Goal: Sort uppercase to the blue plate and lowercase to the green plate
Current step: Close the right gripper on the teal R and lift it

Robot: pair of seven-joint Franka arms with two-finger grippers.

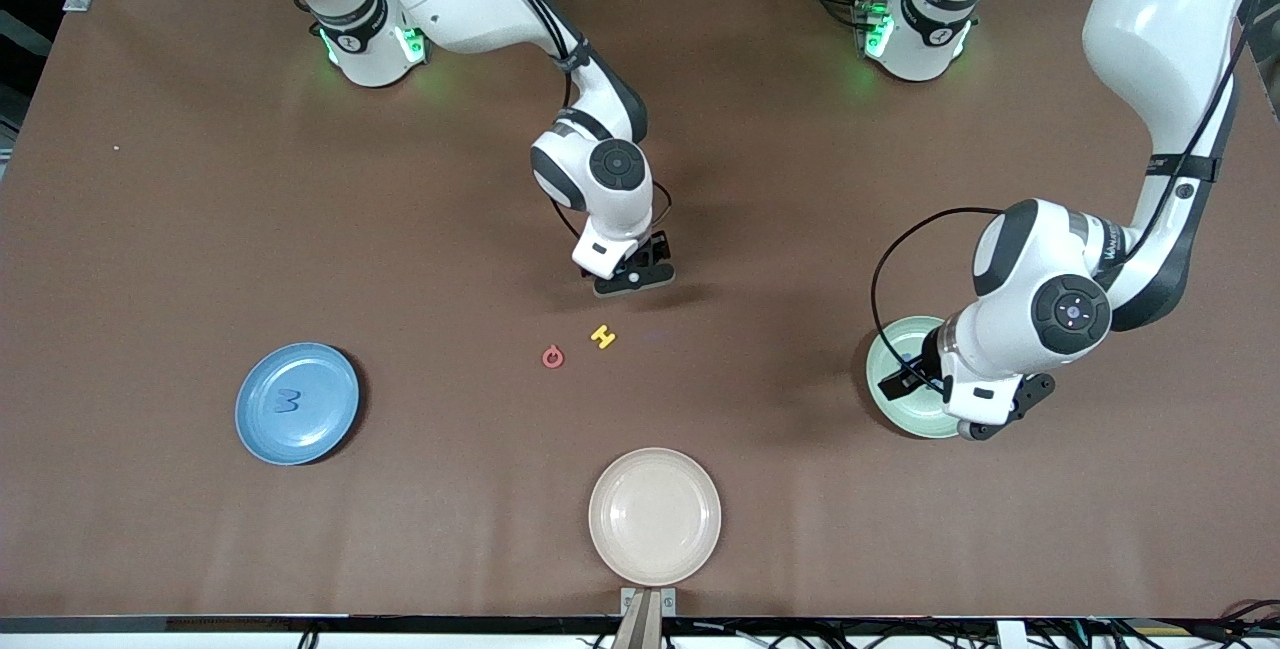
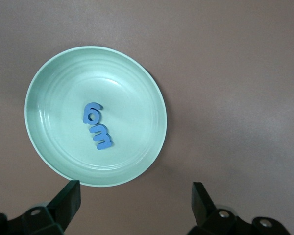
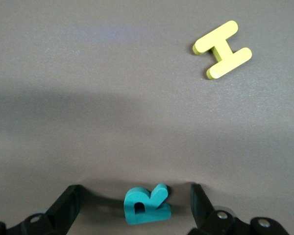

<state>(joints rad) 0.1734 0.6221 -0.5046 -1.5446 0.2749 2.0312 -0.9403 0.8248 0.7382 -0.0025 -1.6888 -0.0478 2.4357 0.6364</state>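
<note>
Next, my right gripper grips the uppercase R by both ends of its straight stem [image 3: 148,216] to sort it onto the blue plate.
My right gripper [image 3: 135,201] hangs low over the middle of the table, open, with a teal R [image 3: 147,205] lying between its fingers and touching neither. A yellow H [image 1: 602,336] and a red ring-shaped Q [image 1: 552,357] lie nearer the front camera. The blue plate [image 1: 330,369], toward the right arm's end, holds a blue M [image 1: 288,401]. My left gripper [image 2: 134,196] hovers open and empty over the rim of the green plate [image 2: 54,88], which holds a blue g [image 2: 92,112] and a blue m [image 2: 100,137]. The front view hides the R under the right hand.
A cream plate [image 1: 654,516] with nothing on it sits at the table's front edge, in the middle. The left arm's wrist covers part of the green plate [image 1: 895,344] in the front view. Brown tabletop lies between the plates, with the yellow H and the red Q on it.
</note>
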